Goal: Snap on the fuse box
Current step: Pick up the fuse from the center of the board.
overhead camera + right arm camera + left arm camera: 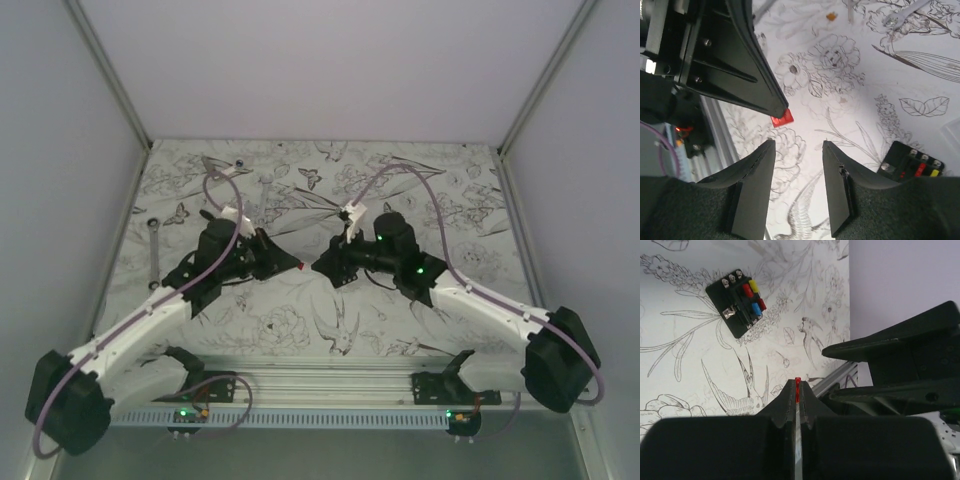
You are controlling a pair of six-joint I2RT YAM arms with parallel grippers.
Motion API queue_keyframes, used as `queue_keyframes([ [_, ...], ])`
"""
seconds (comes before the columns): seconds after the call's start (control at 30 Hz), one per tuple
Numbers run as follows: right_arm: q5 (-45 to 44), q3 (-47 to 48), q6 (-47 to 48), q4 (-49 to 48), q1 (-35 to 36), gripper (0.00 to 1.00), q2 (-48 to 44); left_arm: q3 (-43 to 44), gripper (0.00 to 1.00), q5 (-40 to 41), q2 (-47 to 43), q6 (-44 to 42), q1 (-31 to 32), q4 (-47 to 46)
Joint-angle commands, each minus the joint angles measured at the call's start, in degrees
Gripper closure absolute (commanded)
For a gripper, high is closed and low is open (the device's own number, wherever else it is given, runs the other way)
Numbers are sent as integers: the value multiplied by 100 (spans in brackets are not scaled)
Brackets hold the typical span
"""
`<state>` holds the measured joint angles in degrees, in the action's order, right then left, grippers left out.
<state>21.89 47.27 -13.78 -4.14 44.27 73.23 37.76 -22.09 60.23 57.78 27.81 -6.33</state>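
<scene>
My right gripper next needs to grab the red fuse's end sticking out of my left gripper, so its opposite end stays free to snap into the fuse box.
The fuse box is a flat black square with red, yellow and blue fuses, lying on the patterned table ahead of the left wrist camera. Its corner also shows at the lower right of the right wrist view as the fuse box. My left gripper is shut on a small red fuse, held above the table. That red fuse sticks out of the left fingertips just in front of my right gripper, which is open and empty. Both grippers meet tip to tip at mid-table, left gripper and right gripper.
A metal wrench lies at the left of the table and another wrench farther back. A wrench and a small orange bit show beyond the right gripper. An aluminium rail runs along the near edge. Grey walls enclose the table.
</scene>
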Motion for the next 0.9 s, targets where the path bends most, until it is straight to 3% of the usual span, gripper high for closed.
queue_keyframes([
  [0.0, 327, -560, -1530, -1724, -109, 51, -338, -432, 100, 762, -776, 214, 61, -320],
  [0.27, 281, -1448, -3574, -4299, -38, 57, -347, -1031, 100, 1372, -2090, 385, 276, -1025],
  [0.87, -154, -1393, -4577, -5421, 316, 65, 216, -1008, 100, 1448, -2258, 111, 910, -2017],
])
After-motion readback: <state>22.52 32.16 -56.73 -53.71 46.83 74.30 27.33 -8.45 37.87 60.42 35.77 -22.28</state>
